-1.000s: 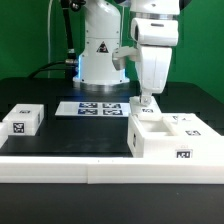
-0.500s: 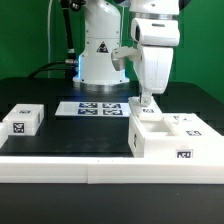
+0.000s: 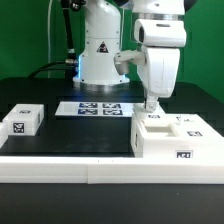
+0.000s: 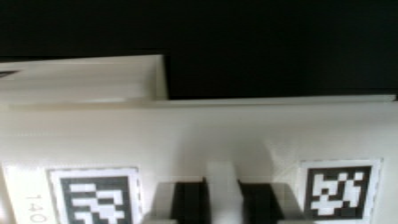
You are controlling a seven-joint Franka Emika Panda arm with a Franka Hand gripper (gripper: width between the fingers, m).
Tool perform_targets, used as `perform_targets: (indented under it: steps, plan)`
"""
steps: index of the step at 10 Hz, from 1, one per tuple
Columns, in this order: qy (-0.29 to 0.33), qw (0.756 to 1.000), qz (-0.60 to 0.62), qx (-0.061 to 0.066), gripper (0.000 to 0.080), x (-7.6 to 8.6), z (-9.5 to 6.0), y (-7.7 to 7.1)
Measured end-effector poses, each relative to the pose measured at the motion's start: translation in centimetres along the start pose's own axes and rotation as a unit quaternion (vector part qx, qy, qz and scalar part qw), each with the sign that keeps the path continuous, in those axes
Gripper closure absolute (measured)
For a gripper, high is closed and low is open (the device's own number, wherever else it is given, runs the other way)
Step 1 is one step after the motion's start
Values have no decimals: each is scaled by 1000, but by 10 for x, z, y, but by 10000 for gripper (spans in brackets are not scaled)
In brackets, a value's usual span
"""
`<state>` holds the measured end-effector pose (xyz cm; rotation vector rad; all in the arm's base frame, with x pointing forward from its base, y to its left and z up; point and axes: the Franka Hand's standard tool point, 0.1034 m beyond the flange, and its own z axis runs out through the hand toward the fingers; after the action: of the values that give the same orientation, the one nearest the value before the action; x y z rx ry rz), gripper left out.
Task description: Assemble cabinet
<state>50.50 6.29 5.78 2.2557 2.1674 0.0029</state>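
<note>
My gripper keeps hold of the cabinet's white door for now, as in the wrist view that door is still short of the cabinet's far side [image 4: 80, 78].
The cabinet [image 3: 176, 138] is the large white box with open compartments and square tags. It stands on the black table at the exterior view's right. My gripper [image 3: 152, 106] comes down onto its back left corner. In the wrist view the cabinet [image 4: 125, 120] fills the lower part of the picture with a tag on either side. My gripper [image 4: 221, 196] has its two dark fingers [image 4: 185, 200] close together with the thin white handle of the cabinet's door between them. It is shut on that handle.
A small white box part [image 3: 22, 120] with tags lies at the exterior view's left. The marker board [image 3: 95, 108] lies at the back in front of the arm's base [image 3: 100, 60]. A white ledge [image 3: 60, 166] runs along the table's front.
My gripper and the cabinet have both shifted a little toward the exterior view's right. The small box part has not moved.
</note>
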Motion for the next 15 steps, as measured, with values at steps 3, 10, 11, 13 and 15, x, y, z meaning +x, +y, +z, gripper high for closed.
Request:
perform_targets:
  steps: [3,10,11,13,15]
  plan:
    - [-2,1000,-8,4,729,-1,0,6]
    - [2,1000,-6,-12,729,0,-1,46]
    - [3,1000,-5,-14,729,0,-1,55]
    - [-1,1000,-4,-2,729,0,0,63]
    - [-3,1000,-3,1,729,0,0,68]
